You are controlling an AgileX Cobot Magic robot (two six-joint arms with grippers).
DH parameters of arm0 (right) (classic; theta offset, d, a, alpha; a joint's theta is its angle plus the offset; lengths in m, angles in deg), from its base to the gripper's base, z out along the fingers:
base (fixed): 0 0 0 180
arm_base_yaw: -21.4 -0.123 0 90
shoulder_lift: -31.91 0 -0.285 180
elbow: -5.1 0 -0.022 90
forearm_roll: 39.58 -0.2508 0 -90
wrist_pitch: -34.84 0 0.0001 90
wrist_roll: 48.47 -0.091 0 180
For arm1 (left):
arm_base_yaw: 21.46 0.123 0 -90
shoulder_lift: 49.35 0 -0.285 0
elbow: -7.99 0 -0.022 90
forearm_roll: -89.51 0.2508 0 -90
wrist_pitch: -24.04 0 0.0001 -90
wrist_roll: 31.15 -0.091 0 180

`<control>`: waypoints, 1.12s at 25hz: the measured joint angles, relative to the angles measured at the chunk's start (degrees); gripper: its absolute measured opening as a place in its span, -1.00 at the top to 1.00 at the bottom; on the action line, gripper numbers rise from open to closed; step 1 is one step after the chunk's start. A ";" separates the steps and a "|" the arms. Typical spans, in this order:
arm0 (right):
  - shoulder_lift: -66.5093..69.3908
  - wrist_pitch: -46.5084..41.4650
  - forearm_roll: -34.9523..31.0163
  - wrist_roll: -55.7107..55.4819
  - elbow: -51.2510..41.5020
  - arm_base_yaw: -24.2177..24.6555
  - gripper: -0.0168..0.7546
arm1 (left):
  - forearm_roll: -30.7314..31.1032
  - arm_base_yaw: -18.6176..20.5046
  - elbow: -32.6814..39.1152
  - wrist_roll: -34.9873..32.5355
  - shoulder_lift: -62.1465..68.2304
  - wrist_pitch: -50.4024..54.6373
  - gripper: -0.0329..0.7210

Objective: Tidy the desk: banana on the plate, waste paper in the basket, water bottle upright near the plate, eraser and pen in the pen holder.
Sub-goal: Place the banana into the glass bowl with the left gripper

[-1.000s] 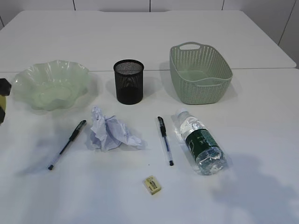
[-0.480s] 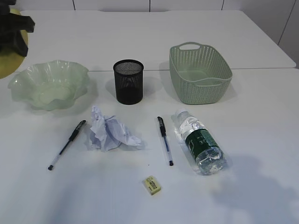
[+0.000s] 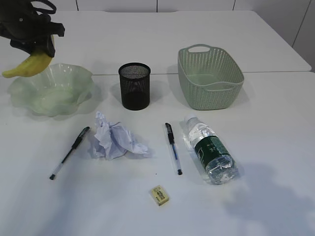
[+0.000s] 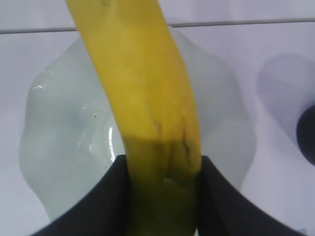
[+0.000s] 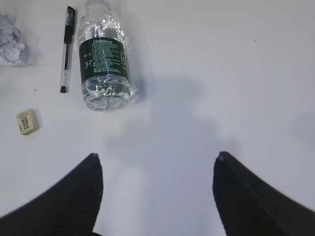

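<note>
I should bring the banana (image 3: 27, 66) down onto the pale green plate with my left gripper before I let go. The banana is still above the plate, and one end is past the plate's rim.
My left gripper (image 3: 40, 46) is shut on a yellow banana (image 3: 27, 66) and holds it above the far left rim of the pale green wavy plate (image 3: 74, 103); in the left wrist view the banana (image 4: 140, 93) hangs over the plate (image 4: 64, 147). Crumpled waste paper (image 3: 114, 140) lies mid-table. Two pens lie flat, one left (image 3: 69, 152), one centre (image 3: 173, 147). The water bottle (image 3: 210, 149) lies on its side. A yellow eraser (image 3: 160, 194) is at the front. The black mesh pen holder (image 3: 134, 85) and green basket (image 3: 210, 76) stand behind. My right gripper (image 5: 156, 162) is open and empty above bare table.
A table seam runs across behind the plate, holder and basket. In the right wrist view the bottle (image 5: 103, 61), a pen (image 5: 67, 46) and the eraser (image 5: 27, 121) lie ahead to the left.
My left gripper has risen from the left edge and swung right with the banana, now over the plate's far left side. Nothing on the table has moved.
</note>
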State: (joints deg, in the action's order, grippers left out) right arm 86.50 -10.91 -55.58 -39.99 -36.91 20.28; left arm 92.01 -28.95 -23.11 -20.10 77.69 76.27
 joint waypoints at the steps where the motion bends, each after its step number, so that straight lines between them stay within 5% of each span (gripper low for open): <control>1: 0.00 0.00 0.04 0.00 0.00 0.00 -0.39 | -0.34 0.48 -0.93 -0.10 1.31 0.00 0.29; 8: 0.00 -1.40 0.28 0.11 0.00 0.00 -0.39 | -2.50 3.12 -2.14 -0.23 6.24 -1.04 0.29; 28: 0.46 -1.40 0.46 0.99 0.00 0.00 -0.39 | -7.12 3.12 -2.41 -1.71 11.39 -5.29 0.24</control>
State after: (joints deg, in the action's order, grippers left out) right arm 86.96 -12.31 -55.11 -39.00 -36.91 20.28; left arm 84.89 -25.83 -25.52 -21.81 89.07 70.98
